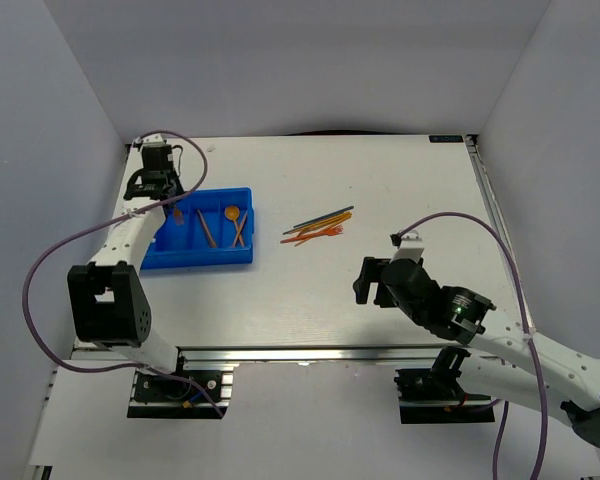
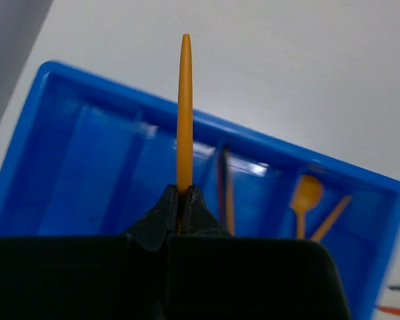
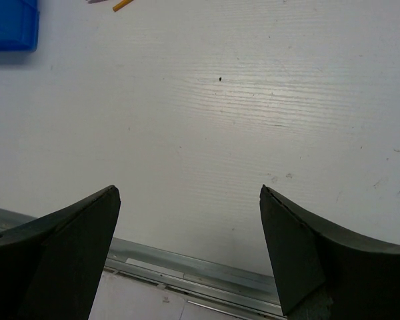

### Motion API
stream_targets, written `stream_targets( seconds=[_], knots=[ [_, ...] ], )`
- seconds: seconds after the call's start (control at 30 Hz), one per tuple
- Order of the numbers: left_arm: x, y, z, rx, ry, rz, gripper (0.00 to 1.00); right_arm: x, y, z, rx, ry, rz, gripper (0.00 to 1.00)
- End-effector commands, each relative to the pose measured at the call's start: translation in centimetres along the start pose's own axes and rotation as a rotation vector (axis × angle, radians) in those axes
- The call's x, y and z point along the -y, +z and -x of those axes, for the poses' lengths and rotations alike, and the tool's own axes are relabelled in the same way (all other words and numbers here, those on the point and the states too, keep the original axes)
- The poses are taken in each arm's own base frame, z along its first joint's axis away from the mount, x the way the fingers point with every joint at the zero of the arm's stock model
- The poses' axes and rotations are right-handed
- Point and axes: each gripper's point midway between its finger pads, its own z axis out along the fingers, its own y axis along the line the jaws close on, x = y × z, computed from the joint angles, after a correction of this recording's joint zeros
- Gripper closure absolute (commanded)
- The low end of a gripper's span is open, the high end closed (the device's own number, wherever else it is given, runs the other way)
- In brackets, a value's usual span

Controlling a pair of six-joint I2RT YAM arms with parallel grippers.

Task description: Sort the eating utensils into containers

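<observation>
The orange fork has its handle tip (image 2: 185, 44) crossing above the blue tray's far rim (image 2: 208, 121), so my left gripper should keep holding the fork and first lower it about 7 cm and move about 3 cm to the left, then open to let it go in the tray's section.
The blue tray (image 1: 242, 255) lies at the left of the table. My left gripper (image 1: 172, 200) hovers over its left part, shut on an orange fork whose handle points away over the tray (image 2: 67, 100). An orange spoon (image 1: 233, 213) and a few sticks (image 1: 208, 229) lie in the right compartments; the spoon also shows in the left wrist view (image 2: 305, 197). Several loose utensils (image 1: 318, 228) in orange, red and dark grey lie right of the tray. My right gripper (image 1: 365, 282) is open and empty above bare table, its fingers (image 3: 73, 233) wide apart.
Purple cables (image 1: 40, 270) loop beside both arms. The table's metal front rail (image 3: 187, 270) runs just below the right gripper. A corner of the tray (image 3: 12, 27) and one orange utensil tip (image 3: 122, 5) show at the top of the right wrist view.
</observation>
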Motion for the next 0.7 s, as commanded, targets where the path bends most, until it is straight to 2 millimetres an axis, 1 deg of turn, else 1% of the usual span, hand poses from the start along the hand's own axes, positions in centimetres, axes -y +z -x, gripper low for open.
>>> stream_targets(
  seconds=[0.0, 0.03, 0.07, 0.13, 0.23, 0.27, 0.37, 0.4, 0.5, 0.53, 0.63, 0.67],
  knots=[
    [-2.6, 1.3, -2.3, -0.115, 0.004, 0.049, 1.0, 0.0, -0.2, 0.6, 0.042, -0.006, 0.023, 0.11],
    [-2.8, 1.7, -3.0, -0.133, 0.004, 0.064, 1.0, 0.1, -0.2, 0.6, 0.044, -0.008, 0.022, 0.11],
    [-4.3, 2.3, -3.5, -0.148, -0.016, 0.096, 1.0, 0.1, -0.3, 0.7, 0.047, -0.009, 0.026, 0.11],
    [-4.4, 3.1, -5.1, -0.175, -0.017, 0.107, 1.0, 0.1, -0.4, 0.7, 0.046, -0.015, 0.031, 0.11],
    [-5.3, 3.5, -6.2, -0.184, -0.022, 0.132, 1.0, 0.3, -0.6, 0.7, 0.048, -0.026, 0.024, 0.11],
    [-5.7, 3.6, -6.3, -0.187, -0.026, 0.139, 1.0, 0.4, -0.5, 0.6, 0.047, -0.028, 0.023, 0.11],
    [-6.2, 4.0, -6.8, -0.205, -0.047, 0.137, 1.0, 0.2, -0.5, 0.7, 0.049, -0.026, 0.031, 0.11],
    [-6.2, 4.2, -7.0, -0.207, -0.053, 0.133, 1.0, 0.1, -0.4, 0.7, 0.046, -0.028, 0.035, 0.11],
    [-6.2, 4.6, -8.3, -0.24, -0.056, 0.125, 0.99, -0.2, -0.2, 0.7, 0.044, -0.03, 0.041, 0.11],
    [-6.1, 4.7, -8.7, -0.252, -0.056, 0.121, 0.91, -0.3, -0.2, 0.7, 0.043, -0.031, 0.04, 0.11],
    [-5.7, 4.8, -9.3, -0.266, -0.061, 0.098, 0.81, -0.6, 0.1, 0.7, 0.036, -0.036, 0.044, 0.11],
    [-5.6, 4.8, -9.2, -0.264, -0.065, 0.093, 0.75, -0.7, 0.2, 0.7, 0.034, -0.037, 0.046, 0.1]
  ],
)
